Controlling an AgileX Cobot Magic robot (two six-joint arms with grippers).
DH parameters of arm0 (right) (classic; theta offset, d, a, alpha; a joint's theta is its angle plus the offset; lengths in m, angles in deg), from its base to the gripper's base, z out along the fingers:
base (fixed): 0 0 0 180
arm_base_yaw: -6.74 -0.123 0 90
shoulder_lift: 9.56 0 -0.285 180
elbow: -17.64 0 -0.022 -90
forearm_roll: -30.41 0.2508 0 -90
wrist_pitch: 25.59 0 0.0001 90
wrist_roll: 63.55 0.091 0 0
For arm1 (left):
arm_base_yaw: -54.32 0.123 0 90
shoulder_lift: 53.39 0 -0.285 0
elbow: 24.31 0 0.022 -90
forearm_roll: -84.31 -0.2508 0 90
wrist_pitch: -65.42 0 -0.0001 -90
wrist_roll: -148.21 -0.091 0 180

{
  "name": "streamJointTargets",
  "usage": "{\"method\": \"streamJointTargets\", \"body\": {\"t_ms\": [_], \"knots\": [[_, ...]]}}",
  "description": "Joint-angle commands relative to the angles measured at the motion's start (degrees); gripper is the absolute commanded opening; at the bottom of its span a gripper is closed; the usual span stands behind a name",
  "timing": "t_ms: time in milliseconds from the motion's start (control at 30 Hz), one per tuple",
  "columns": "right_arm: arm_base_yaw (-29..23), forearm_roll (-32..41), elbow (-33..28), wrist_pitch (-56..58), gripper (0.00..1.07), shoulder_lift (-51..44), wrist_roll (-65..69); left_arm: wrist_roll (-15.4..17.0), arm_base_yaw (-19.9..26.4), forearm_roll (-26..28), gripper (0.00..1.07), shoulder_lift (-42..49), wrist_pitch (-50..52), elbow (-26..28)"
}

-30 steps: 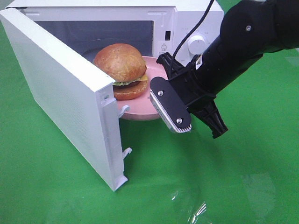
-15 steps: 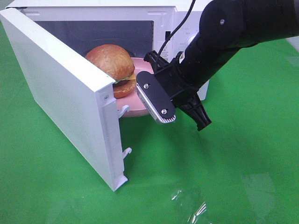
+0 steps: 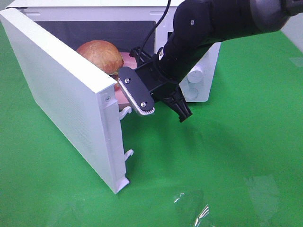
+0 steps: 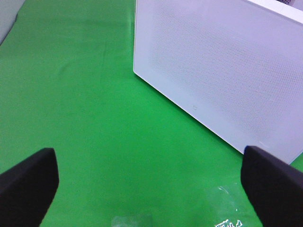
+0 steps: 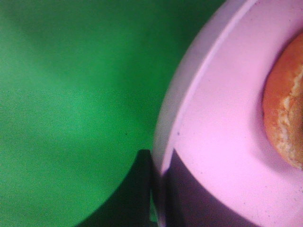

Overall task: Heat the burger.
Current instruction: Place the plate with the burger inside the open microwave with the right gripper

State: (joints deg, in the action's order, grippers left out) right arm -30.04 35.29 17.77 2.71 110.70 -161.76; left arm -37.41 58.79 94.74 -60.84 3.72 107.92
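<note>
I should move the plate farther into the microwave before my right gripper lets go of it, because the pink plate's near rim (image 3: pixel 122 98) sticks out of the microwave's opening.
The burger (image 3: pixel 97 52), with a glossy brown bun, sits on a pink plate (image 3: pixel 121 97) in the mouth of the white microwave (image 3: pixel 199 80), half hidden behind the open door (image 3: pixel 61 90). My right gripper (image 3: pixel 127 90) is shut on the plate's near rim, its black arm reaching in from the upper right. The right wrist view shows the plate (image 5: pixel 222 132) up close, the bun's edge (image 5: pixel 286 118), and the right gripper (image 5: pixel 161 194) pinching the rim. In the left wrist view, my left gripper (image 4: pixel 150 184) stands open over green cloth, facing the door's outer face (image 4: pixel 222 71).
The open door swings out toward the front left, its latch hooks (image 3: pixel 128 153) pointing right. Knobs (image 3: pixel 196 73) show on the microwave's right panel. A crumpled clear film (image 3: pixel 194 210) lies on the green cloth (image 3: pixel 236 156) near the front edge.
My right arm has moved left and back, carrying the plate and burger deeper into the microwave's opening. The burger is now partly hidden by the door. The left gripper has not moved.
</note>
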Motion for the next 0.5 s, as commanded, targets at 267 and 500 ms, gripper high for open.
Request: {"method": "streamJointTargets", "body": {"t_ms": [267,500], "knots": [[-0.8,-5.2,8.0,-2.3,0.00,3.7,8.4,0.3,0.2,0.2,0.96,0.9,0.5,0.1],[-0.9,-6.5,13.6,-1.3,0.00,7.7,12.7,0.3,0.2,0.2,0.96,0.9,0.5,0.1]]}}
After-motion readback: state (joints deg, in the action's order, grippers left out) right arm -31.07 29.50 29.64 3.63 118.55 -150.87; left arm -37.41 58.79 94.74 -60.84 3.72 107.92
